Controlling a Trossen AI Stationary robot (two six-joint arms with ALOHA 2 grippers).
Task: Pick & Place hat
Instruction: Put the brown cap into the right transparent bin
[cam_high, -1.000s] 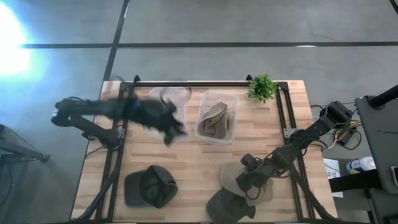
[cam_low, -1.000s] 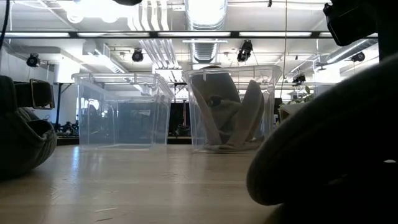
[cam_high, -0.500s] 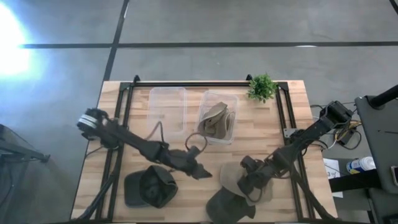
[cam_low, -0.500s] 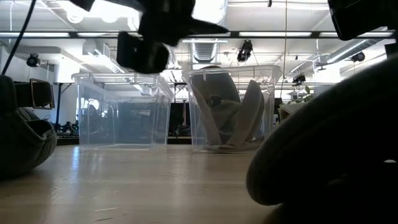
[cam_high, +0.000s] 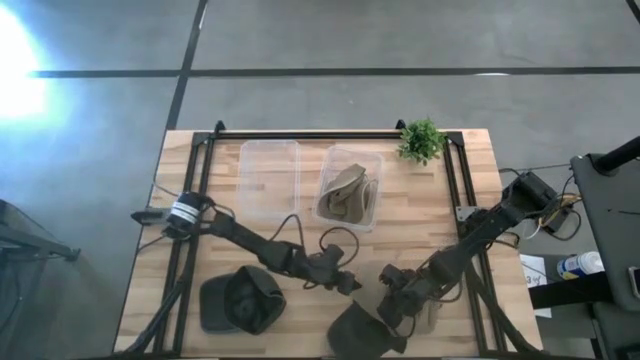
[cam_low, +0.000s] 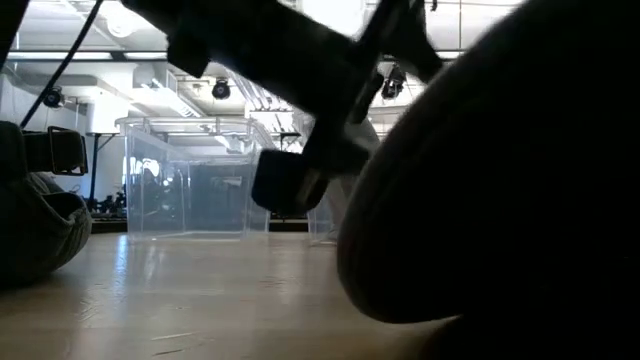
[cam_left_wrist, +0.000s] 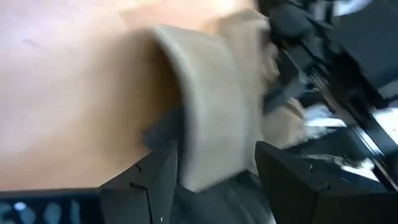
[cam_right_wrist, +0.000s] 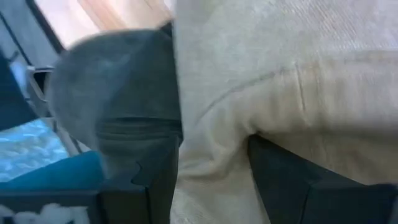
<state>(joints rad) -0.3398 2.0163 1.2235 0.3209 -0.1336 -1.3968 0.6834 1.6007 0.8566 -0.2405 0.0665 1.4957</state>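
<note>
The beige hat goes in the clear bin, so my left gripper will grab it by its brim (cam_high: 369, 292) next.
A beige hat (cam_right_wrist: 280, 74) sits near the table's near-right corner, mostly covered by my right gripper (cam_high: 392, 305), which is shut on it. In the left wrist view the beige hat (cam_left_wrist: 211, 112) shows a curved edge standing up. My left gripper (cam_high: 352, 283) is open, one finger on each side of that edge (cam_left_wrist: 205, 155); whether it touches, I cannot tell. A dark grey hat (cam_high: 360, 335) lies at the near edge, just beside the beige one. Another dark hat (cam_high: 240, 302) lies near-left. My right gripper (cam_right_wrist: 214, 180) pinches the beige hat's cloth (cam_right_wrist: 211, 143) between its two fingers, with the fabric bunched and creased between them. It comes slanting down from the table's right side. The gripper covers the place of contact in the high view.
An empty clear bin (cam_high: 270, 175) and a clear bin holding beige hats (cam_high: 348, 195) stand side by side at the far middle. A small green plant (cam_high: 422, 140) stands at the far right. Black frame rails (cam_high: 455, 180) run along the table's sides. Bare wood lies between bins and hats.
My left arm has swung from over the empty bin at the far left toward the near right and come down at the beige hat. My right gripper has shifted slightly toward the near edge, and the beige hat has been drawn up under it and shows far less than before.
</note>
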